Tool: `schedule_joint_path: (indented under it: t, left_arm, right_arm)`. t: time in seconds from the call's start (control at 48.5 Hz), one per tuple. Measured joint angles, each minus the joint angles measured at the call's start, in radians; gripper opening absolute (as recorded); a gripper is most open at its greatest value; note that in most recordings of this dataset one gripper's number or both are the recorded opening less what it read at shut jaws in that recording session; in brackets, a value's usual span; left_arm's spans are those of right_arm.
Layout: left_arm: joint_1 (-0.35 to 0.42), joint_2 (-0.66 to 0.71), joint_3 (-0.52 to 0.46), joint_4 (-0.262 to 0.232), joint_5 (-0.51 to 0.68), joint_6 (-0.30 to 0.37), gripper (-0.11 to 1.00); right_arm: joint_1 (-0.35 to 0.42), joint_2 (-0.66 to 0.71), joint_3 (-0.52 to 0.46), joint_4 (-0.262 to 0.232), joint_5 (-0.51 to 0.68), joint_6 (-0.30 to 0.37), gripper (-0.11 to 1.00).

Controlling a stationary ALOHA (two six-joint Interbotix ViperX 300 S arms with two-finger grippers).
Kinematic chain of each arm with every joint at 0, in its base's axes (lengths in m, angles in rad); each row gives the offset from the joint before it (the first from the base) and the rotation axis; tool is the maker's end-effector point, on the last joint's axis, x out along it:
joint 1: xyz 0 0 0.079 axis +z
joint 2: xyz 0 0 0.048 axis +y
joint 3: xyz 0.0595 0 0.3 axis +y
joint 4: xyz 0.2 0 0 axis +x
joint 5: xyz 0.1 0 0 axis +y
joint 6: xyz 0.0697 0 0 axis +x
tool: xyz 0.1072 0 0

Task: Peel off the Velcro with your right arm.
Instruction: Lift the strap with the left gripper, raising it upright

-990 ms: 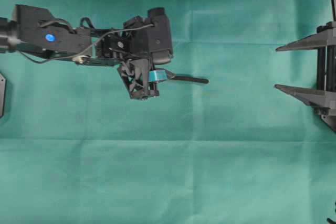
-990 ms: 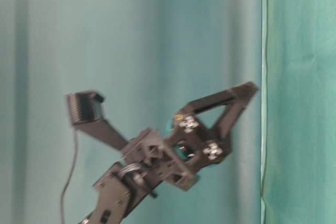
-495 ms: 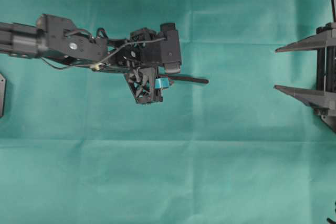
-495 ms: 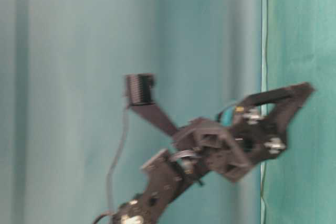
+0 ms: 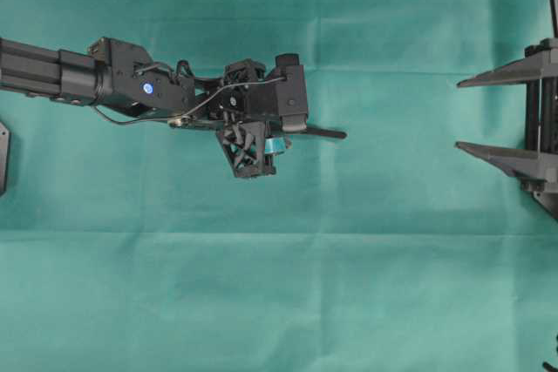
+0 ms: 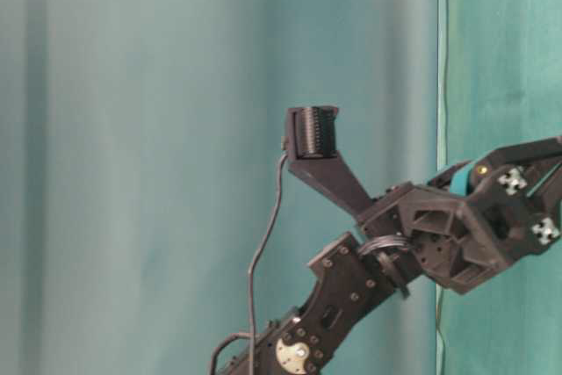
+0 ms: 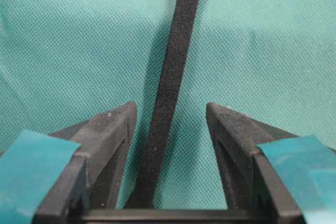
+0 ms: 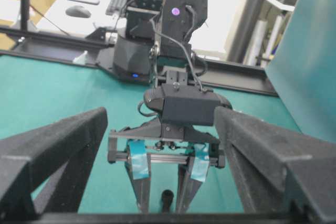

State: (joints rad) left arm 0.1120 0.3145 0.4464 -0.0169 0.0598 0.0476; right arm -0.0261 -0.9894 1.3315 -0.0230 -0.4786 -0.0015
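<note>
Next, my left gripper grips the Velcro by its middle (image 7: 167, 100), to leave the Velcro's rounded end free for my right gripper to peel.
The Velcro (image 5: 314, 132) is a thin black strap lying flat on the green cloth, its rounded end pointing right. My left gripper (image 5: 268, 133) points down over the strap's left end and stands open. In the left wrist view the Velcro (image 7: 170, 77) runs up between the two teal-taped fingers (image 7: 113, 129) without either touching it. My right gripper (image 5: 459, 113) waits at the right edge, open and empty, well apart from the strap. From the right wrist view the plain black fingers (image 8: 58, 145) frame the left gripper (image 8: 165, 182) and the Velcro end (image 8: 167, 199).
Green cloth (image 5: 279, 285) covers the whole table. A dark plate (image 5: 3, 158) sits at the left edge. The left arm's base (image 8: 139, 56) and black frame rails (image 8: 52, 51) stand behind. A teal backdrop (image 6: 176, 129) hangs behind the left arm, whose cable (image 6: 259, 261) loops down.
The left arm has reached further right and tipped its gripper down until the fingers straddle the strap's left end. The strap and the right gripper have stayed put.
</note>
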Motion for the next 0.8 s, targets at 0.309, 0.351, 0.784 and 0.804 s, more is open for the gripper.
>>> schedule_joint_path:
  t: [0.309, 0.351, 0.784, 0.804]
  left_arm:
    - [0.002, 0.023, -0.005, 0.000, -0.014, 0.000, 0.56]
    - [0.002, 0.026, -0.006, 0.000, -0.014, 0.000, 0.56]
    - [0.003, 0.029, -0.009, 0.000, -0.009, 0.003, 0.15]
    - [0.003, 0.028, -0.009, 0.000, -0.008, 0.003, 0.12]
  right_arm:
    - [0.000, 0.000, 0.008, 0.000, -0.018, 0.002, 0.67]
    - [0.000, 0.000, 0.008, 0.000, -0.020, 0.002, 0.67]
    - [0.000, 0.000, 0.011, 0.000, -0.023, 0.002, 0.67]
    - [0.000, 0.000, 0.012, 0.000, -0.023, 0.000, 0.67]
